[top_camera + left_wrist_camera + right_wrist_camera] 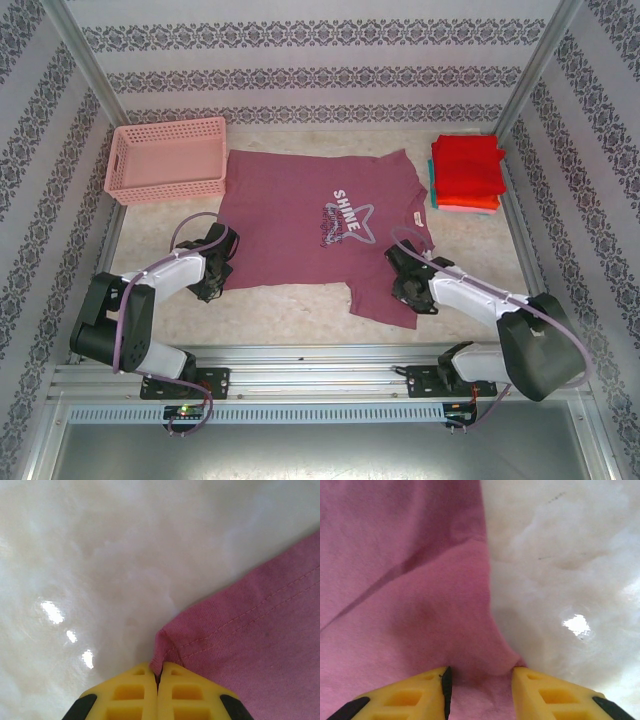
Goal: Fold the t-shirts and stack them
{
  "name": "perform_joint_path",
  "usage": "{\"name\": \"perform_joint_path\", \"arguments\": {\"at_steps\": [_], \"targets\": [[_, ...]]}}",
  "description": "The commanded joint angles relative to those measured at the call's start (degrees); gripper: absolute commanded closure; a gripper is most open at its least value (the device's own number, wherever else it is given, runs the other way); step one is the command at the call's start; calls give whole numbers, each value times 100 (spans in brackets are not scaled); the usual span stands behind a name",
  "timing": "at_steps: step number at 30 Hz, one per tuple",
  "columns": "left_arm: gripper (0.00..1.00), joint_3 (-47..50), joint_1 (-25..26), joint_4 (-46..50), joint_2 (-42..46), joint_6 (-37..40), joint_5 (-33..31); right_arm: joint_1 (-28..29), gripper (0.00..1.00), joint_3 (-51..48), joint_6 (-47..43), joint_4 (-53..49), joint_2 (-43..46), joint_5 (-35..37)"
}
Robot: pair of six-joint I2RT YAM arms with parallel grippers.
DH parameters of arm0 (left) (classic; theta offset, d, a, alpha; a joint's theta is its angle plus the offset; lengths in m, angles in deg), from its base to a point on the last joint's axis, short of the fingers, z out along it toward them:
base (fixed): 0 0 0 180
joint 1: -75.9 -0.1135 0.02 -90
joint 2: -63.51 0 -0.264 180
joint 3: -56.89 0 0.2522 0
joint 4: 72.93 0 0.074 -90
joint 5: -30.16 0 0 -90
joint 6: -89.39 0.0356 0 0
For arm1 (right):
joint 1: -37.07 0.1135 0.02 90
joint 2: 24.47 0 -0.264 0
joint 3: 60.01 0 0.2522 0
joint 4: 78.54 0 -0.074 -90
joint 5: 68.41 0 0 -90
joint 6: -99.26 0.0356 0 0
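Note:
The maroon-plum t-shirt's raised near edge is opposite the held hem corner, so my right gripper should grip the t-shirt there to fold it evenly.
The maroon-plum t-shirt with the white "SHINE" star print lies spread flat at the middle of the table. My left gripper sits at its near left hem corner. In the left wrist view that gripper is shut, its yellow fingertips pinching the stitched hem corner. My right gripper rests on the shirt's near right part. In the right wrist view it is open, and a raised bulge of maroon cloth lies between its fingers at the shirt's edge. Folded red, orange and teal shirts are stacked at the back right.
A pink plastic lattice basket stands at the back left, touching the shirt's hem. Patterned walls close in the table on three sides. Bare white table runs between the shirt's near side and the arm bases.

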Motion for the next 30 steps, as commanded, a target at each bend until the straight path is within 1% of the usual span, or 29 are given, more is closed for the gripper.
{"name": "perform_joint_path", "arguments": {"at_steps": [1,4,5,6,8,11,12,15,18,23,26,30], "targets": [[100,202,-75,-459,-57,30,199,75,63,127,-95,-80,-149,-79],[100,228,-73,-459,-39,26,172,75,64,78,-51,155,-462,-361],[100,233,-71,-459,-26,28,148,81,67,95,-29,177,-608,-444],[100,237,-82,-450,-21,31,138,97,71,129,-5,165,-729,-484],[100,246,-85,-450,-5,50,119,173,83,208,33,87,-853,-457],[100,229,-104,-459,-24,78,122,240,97,331,42,-114,-761,-312],[100,220,-111,-464,-22,86,125,243,100,366,47,-195,-697,-247],[100,160,-125,-419,-21,109,124,293,100,408,124,-462,-349,30],[100,115,-121,-318,85,123,115,428,100,287,338,-691,181,318],[100,80,-121,-135,440,219,115,599,100,16,831,-994,1057,508],[100,20,-122,-122,647,274,103,628,100,24,903,-975,1369,621],[100,-174,-130,-69,769,373,31,629,100,231,852,-976,1511,832]]}}
